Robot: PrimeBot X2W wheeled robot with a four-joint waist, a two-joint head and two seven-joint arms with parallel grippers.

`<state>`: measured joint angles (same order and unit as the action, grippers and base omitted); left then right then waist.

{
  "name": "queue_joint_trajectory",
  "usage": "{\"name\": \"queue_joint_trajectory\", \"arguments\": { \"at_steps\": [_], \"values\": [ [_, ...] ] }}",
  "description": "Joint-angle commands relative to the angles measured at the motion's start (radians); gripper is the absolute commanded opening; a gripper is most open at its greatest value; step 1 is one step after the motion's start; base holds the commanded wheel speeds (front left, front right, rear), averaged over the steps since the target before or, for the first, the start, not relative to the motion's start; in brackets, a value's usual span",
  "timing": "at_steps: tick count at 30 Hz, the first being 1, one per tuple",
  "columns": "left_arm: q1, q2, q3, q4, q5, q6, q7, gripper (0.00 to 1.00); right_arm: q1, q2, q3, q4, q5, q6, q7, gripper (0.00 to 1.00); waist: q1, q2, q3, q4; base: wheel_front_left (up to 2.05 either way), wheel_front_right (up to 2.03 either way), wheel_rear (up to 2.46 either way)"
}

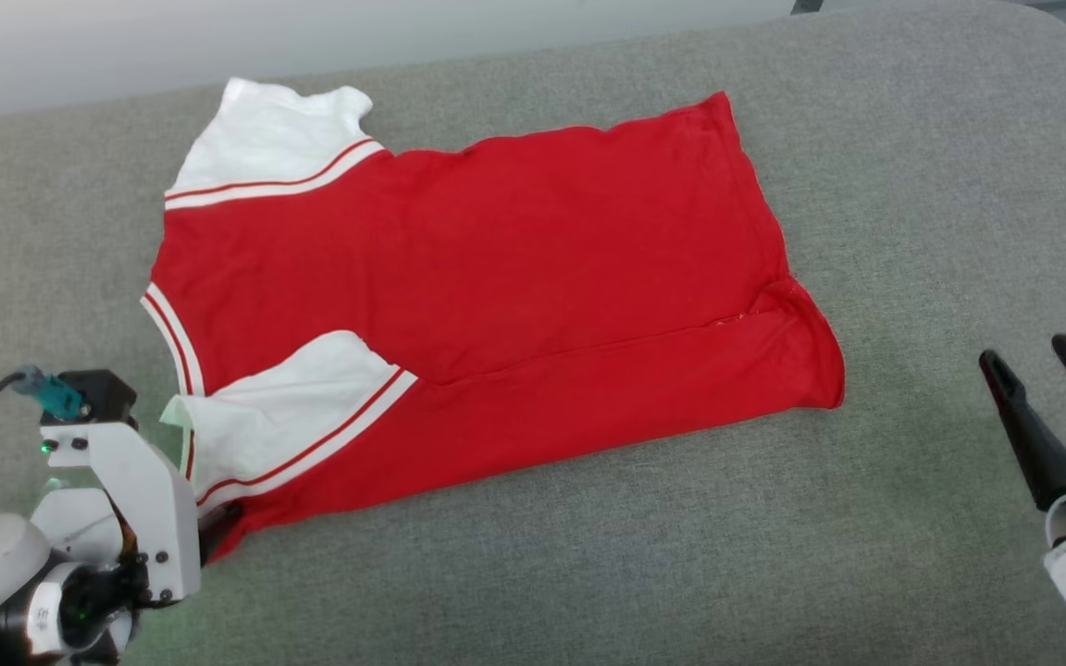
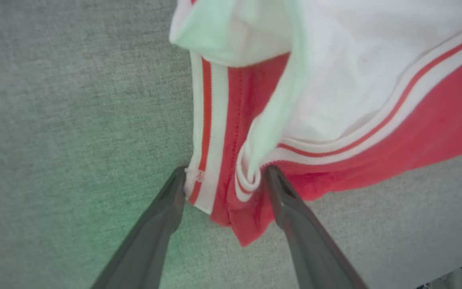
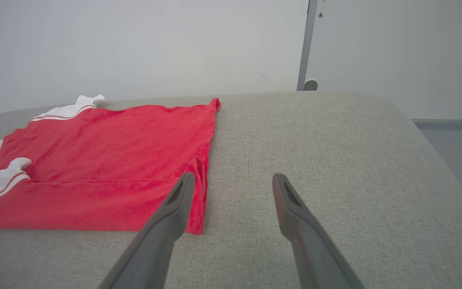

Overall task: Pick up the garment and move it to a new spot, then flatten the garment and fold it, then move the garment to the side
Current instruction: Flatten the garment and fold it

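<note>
The garment's red body lies flat, but a rolled fold stands up at its shoulder corner, so I should grab the garment there next with my left gripper.
The garment (image 1: pixel 496 259), a red T-shirt with white sleeves and striped trim, lies spread on the grey upholstered surface (image 1: pixel 940 166), collar to the left and hem to the right. Its near long edge is folded over onto the body, with the near white sleeve on top. My left gripper (image 1: pixel 209 527) is at the garment's near left corner. In the left wrist view the left gripper (image 2: pixel 226 172) is open, its fingers standing on either side of the striped collar end and shoulder corner of the garment (image 2: pixel 435 120). My right gripper (image 1: pixel 1028 351) hangs open to the right of the hem, with nothing in it. The right wrist view has the right gripper (image 3: pixel 234 176) beside the garment's (image 3: pixel 106 152) hem corner.
Bare grey upholstery runs along the front and to the right of the shirt. The surface's rounded right edge (image 3: pixel 435 132) drops to a grey floor. A pale wall (image 3: pixel 134 48) with a metal post (image 3: pixel 303 44) stands behind.
</note>
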<state>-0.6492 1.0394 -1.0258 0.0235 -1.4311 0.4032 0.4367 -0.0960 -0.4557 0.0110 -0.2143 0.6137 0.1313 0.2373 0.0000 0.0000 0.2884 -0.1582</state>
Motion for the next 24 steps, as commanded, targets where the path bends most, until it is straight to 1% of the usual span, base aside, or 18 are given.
{"name": "queue_joint_trajectory", "arguments": {
  "at_steps": [1, 4, 5, 6, 9, 11, 15, 20, 24],
  "values": [
    [0.028, -0.022, -0.017, 0.015, -0.004, -0.009, 0.009, 1.00, 0.012, 0.010, -0.007, -0.008, -0.004, -0.001, 0.001, 1.00, 0.0000, 0.0000, 0.004, -0.002, 0.00, 0.00, 0.00],
    [0.037, -0.048, -0.025, 0.032, -0.017, -0.020, 0.015, 1.00, 0.030, 0.030, -0.018, -0.019, -0.008, -0.001, 0.007, 1.00, 0.0000, 0.0000, 0.007, -0.002, 0.00, 0.00, 0.00],
    [0.040, -0.058, -0.025, 0.037, -0.023, -0.026, 0.015, 0.42, 0.033, 0.035, -0.019, -0.023, -0.010, -0.001, 0.009, 1.00, 0.0000, 0.0000, 0.008, -0.002, 0.00, 0.00, 0.00],
    [0.041, -0.065, -0.025, 0.040, -0.026, -0.029, 0.014, 0.00, 0.039, 0.040, -0.021, -0.026, -0.010, -0.001, 0.011, 1.00, 0.0000, 0.0000, 0.009, -0.001, 0.00, 0.00, 0.00],
    [0.038, -0.073, -0.028, 0.045, -0.022, -0.041, 0.014, 0.00, 0.047, 0.047, -0.024, -0.029, -0.010, -0.001, 0.020, 1.00, 0.0000, 0.0000, 0.012, 0.002, 0.00, 0.00, 0.00],
    [0.028, -0.067, -0.020, 0.045, -0.019, -0.046, 0.010, 0.00, 0.041, 0.048, -0.027, -0.027, -0.010, -0.001, 0.029, 1.00, 0.0000, 0.0000, 0.013, 0.005, 0.00, 0.00, 0.00],
    [0.017, -0.065, -0.022, 0.037, -0.010, -0.049, 0.016, 0.00, 0.029, 0.046, -0.024, -0.018, 0.004, -0.001, 0.066, 1.00, 0.0000, 0.0000, 0.016, 0.015, 0.00, 0.00, 0.00],
    [0.008, -0.081, -0.025, 0.030, -0.005, -0.055, 0.019, 0.00, -0.001, 0.031, -0.005, 0.009, 0.011, -0.001, 0.135, 1.00, 0.0000, 0.0000, 0.018, 0.037, 0.00, 0.00, 0.00],
    [-0.003, -0.103, -0.034, 0.028, 0.008, -0.057, 0.025, 0.00, -0.034, 0.024, 0.011, 0.037, 0.013, -0.001, 0.168, 1.00, 0.0000, 0.0000, 0.023, 0.063, 0.00, 0.00, 0.00]
  ]
}}
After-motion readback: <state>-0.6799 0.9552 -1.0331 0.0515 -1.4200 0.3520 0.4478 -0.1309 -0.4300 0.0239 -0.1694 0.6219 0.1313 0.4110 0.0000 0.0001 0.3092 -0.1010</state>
